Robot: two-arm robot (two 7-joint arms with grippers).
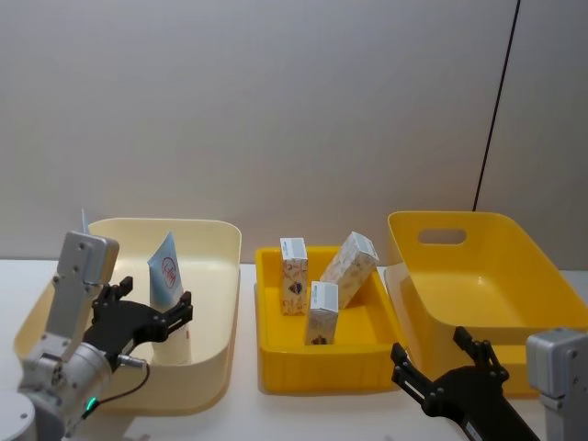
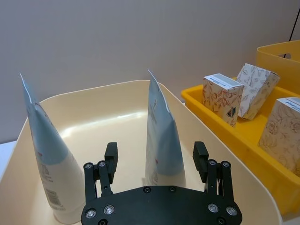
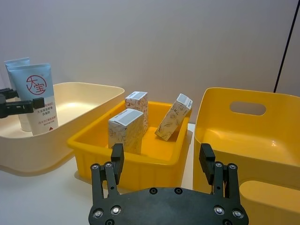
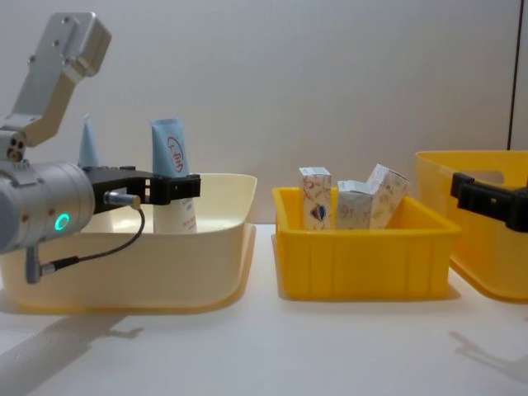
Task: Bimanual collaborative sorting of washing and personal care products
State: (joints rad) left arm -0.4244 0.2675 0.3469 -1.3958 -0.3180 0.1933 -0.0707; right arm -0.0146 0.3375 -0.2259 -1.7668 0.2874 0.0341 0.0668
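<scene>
The pale blue squeeze tube has the bin's side (image 1: 195, 384) rising around its lower end, so next my left gripper needs to grab the tube by its middle, under its red round logo (image 1: 166, 268).
Two pale blue squeeze tubes stand upright in the cream bin (image 1: 219, 276) on the left. One tube (image 2: 161, 140) with a red round logo (image 1: 166, 268) rises just ahead of my left gripper (image 2: 155, 159), which is open with a finger on each side and gaps to the tube. The other tube (image 2: 44, 159) stands at the bin's far-left side. Three small printed cartons (image 1: 294, 262) (image 1: 349, 268) (image 1: 322, 312) sit in the middle yellow bin (image 1: 322, 372), one leaning. My right gripper (image 1: 450, 367) hovers open low in front of the yellow bins (image 3: 161, 159), holding nothing.
A large deep yellow bin (image 1: 478, 276) with a handle slot stands on the right, close to the middle bin. A plain wall rises behind the white table, with a dark cable running down it at the right.
</scene>
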